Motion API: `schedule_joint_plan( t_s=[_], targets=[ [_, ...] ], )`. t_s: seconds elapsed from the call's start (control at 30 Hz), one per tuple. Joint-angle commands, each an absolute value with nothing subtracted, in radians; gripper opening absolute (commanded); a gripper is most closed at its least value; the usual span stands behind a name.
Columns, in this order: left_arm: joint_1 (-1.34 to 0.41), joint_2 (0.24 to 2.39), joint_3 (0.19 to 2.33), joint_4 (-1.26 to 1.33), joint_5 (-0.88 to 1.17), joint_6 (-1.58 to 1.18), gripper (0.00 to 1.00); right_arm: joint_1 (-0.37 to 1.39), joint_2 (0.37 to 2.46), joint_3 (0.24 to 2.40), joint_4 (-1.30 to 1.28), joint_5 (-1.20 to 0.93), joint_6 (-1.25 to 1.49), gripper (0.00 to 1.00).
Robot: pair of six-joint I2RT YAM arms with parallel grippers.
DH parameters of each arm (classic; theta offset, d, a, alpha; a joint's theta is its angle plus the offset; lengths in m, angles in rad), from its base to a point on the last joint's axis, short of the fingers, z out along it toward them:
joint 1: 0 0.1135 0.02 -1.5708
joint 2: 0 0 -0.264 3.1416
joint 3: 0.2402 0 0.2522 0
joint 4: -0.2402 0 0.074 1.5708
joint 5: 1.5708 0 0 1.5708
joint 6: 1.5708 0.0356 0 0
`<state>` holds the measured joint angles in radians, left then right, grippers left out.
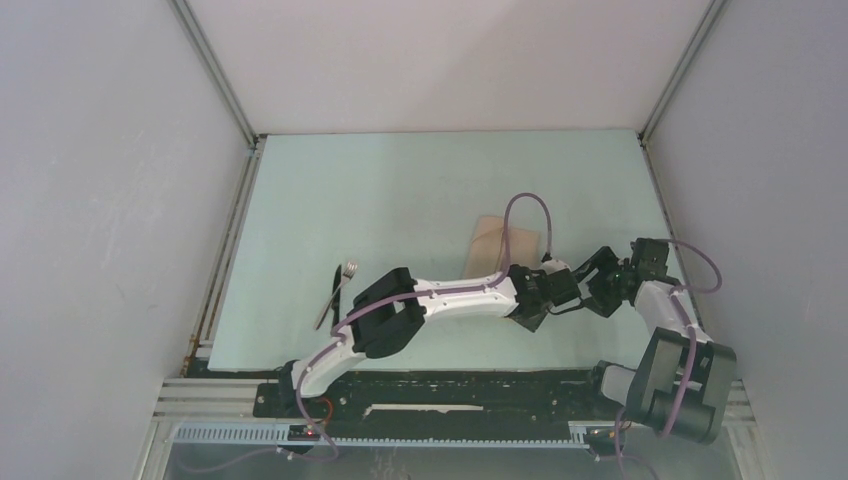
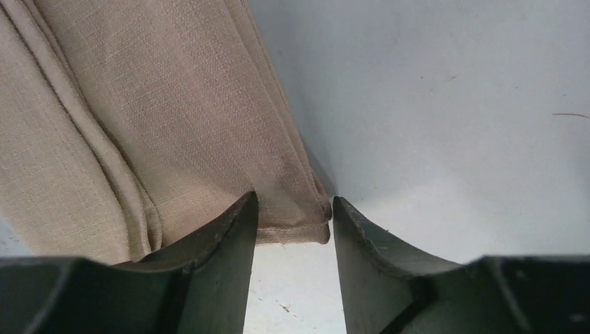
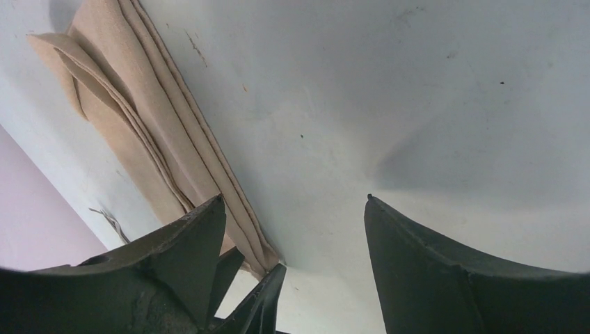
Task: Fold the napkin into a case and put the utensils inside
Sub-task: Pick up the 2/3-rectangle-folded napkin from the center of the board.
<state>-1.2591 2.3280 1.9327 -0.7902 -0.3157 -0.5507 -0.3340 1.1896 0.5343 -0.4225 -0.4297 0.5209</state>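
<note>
The right gripper pinches the napkin's long layered edge [image 1: 536, 252] [image 3: 197, 131] next, beyond the napkin's near corner at my left gripper, to fold that side over evenly.
The napkin [image 1: 503, 243] lies on the table folded into a narrow tan case with layered edges; it also shows in the left wrist view [image 2: 139, 118] and the right wrist view [image 3: 146, 132]. My left gripper [image 2: 293, 209] is open, its tips straddling the case's near right corner; in the top view it [image 1: 522, 274] sits at the case's near end. My right gripper [image 3: 295, 202] is open and empty over bare table just right of the case, close beside the left one [image 1: 572, 277]. The black knife [image 1: 328, 296] and silver fork [image 1: 346, 276] lie together at the left.
The pale green table [image 1: 400, 190] is walled by white panels on three sides. The left arm's links [image 1: 440, 295] stretch across the near middle. The left gripper's dark fingers [image 3: 268, 296] show low in the right wrist view.
</note>
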Motion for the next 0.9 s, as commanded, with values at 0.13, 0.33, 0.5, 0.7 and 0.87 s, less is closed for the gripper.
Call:
schedule_joint_plan(
  t_s=[0.13,0.33,0.5,0.7,0.87],
  targets=[
    [-1.266,2.379,2.025,-0.874,-0.339,-0.577,0.4,-0.322,1.231,0.569,-0.373,-0.513,0.448,0.84],
    [-1.256,2.287,1.986,-0.849,-0.351,-0.568,0.13,-0.29,1.293,0.569,-0.283,-0.684,0.431,0.9],
    [-1.225,2.118,1.813,-0.716,-0.267,-0.601,0.0,-0.25,1.394,0.549,-0.094,-0.838,0.511,0.95],
    [-1.187,2.002,1.663,-0.6,-0.182,-0.653,0.0,-0.194,1.566,0.55,0.164,-0.88,0.652,0.94],
    [-1.174,1.986,1.639,-0.589,-0.156,-0.655,0.0,-0.168,1.669,0.55,0.321,-0.893,0.76,0.85]
  ],
)
